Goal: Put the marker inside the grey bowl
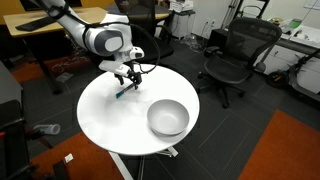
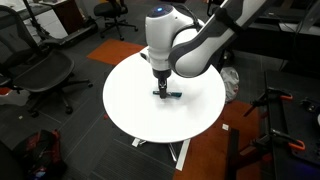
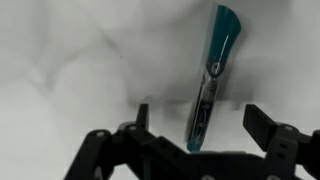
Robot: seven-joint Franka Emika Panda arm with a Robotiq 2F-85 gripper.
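I should close my gripper now and would hold the marker: the marker's dark body [image 1: 128, 89] is between my fingers, which are low beside its sides, close to their shadows.
The teal-blue marker [image 3: 211, 75] lies flat on the white round table [image 1: 110, 115]. In the wrist view it runs between my two fingers, its near end reaching into the jaw gap. My gripper [image 3: 196, 118] is open, low over the marker, with a finger on each side and not touching it. In an exterior view the gripper [image 1: 126, 82] hangs over the marker [image 1: 124, 91] near the table's middle. It also shows in an exterior view [image 2: 160, 91] over the marker [image 2: 168, 95]. The grey bowl [image 1: 167, 118] stands apart at the table's right front.
Black office chairs [image 1: 232, 55] stand behind the table. A wooden desk [image 1: 45, 30] is at the back. A chair [image 2: 40, 75] and cables lie on the floor around the table [image 2: 130, 110].
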